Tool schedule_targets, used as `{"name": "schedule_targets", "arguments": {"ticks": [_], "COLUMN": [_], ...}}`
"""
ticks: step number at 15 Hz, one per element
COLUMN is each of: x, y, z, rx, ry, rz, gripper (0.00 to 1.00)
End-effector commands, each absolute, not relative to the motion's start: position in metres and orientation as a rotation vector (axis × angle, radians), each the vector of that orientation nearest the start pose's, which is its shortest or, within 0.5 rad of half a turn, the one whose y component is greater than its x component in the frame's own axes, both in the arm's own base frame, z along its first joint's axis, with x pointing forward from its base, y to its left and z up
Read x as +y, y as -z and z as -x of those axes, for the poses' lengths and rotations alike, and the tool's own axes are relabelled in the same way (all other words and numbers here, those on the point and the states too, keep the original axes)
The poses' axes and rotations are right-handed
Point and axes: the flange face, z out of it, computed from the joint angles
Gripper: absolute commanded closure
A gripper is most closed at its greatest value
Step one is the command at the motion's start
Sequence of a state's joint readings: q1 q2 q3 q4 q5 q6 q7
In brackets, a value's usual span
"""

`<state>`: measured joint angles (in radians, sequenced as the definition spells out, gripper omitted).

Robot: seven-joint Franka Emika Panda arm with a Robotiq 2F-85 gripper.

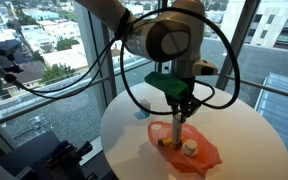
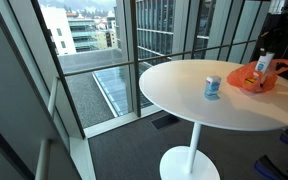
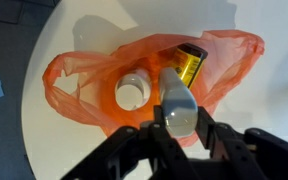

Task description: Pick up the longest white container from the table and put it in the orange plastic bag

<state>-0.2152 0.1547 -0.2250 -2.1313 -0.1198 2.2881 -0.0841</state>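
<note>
The long white container (image 1: 178,128) is high above the bottom of the bag, so it would drop and likely tip if I opened now. My gripper needs to keep holding it until it is lower.
My gripper (image 3: 180,128) is shut on the long white container (image 3: 178,100), held upright over the orange plastic bag (image 3: 84,80) that lies open on the round white table (image 3: 44,140). The container's lower end reaches into the bag's opening. In an exterior view the gripper (image 1: 181,107) holds the container (image 1: 178,128) above the bag (image 1: 206,153). In an exterior view the bag (image 2: 252,80) lies at the table's far right, with the container (image 2: 264,66) standing over it.
Inside the bag lie a short white container (image 3: 132,93) and a yellow can (image 3: 192,64). A small blue-and-white can (image 2: 213,87) stands on the table (image 2: 184,100). Large windows and a railing surround the table.
</note>
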Motion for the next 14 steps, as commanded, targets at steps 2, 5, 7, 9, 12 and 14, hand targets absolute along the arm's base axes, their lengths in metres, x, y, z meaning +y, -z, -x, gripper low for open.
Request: {"name": "schedule_targets", "arguments": {"ticks": [2, 5, 7, 9, 12, 14], "x": [-0.23, -0.217, -0.21, -0.206, -0.204, -0.205], "y": [-0.331, -0.324, -0.32, -0.314, -0.303, -0.296], "z": [-0.544, -0.563, -0.573, -0.579, -0.58, -0.578], "rx": [0.411, 0.349, 0.314, 0.292, 0.281, 0.281], "ry": [-0.04, -0.04, -0.035, -0.034, -0.05, -0.066], "rz": [3.25, 3.263, 3.261, 3.252, 3.244, 3.242], "gripper": [0.89, 0.89, 0.89, 0.89, 0.89, 0.89]}}
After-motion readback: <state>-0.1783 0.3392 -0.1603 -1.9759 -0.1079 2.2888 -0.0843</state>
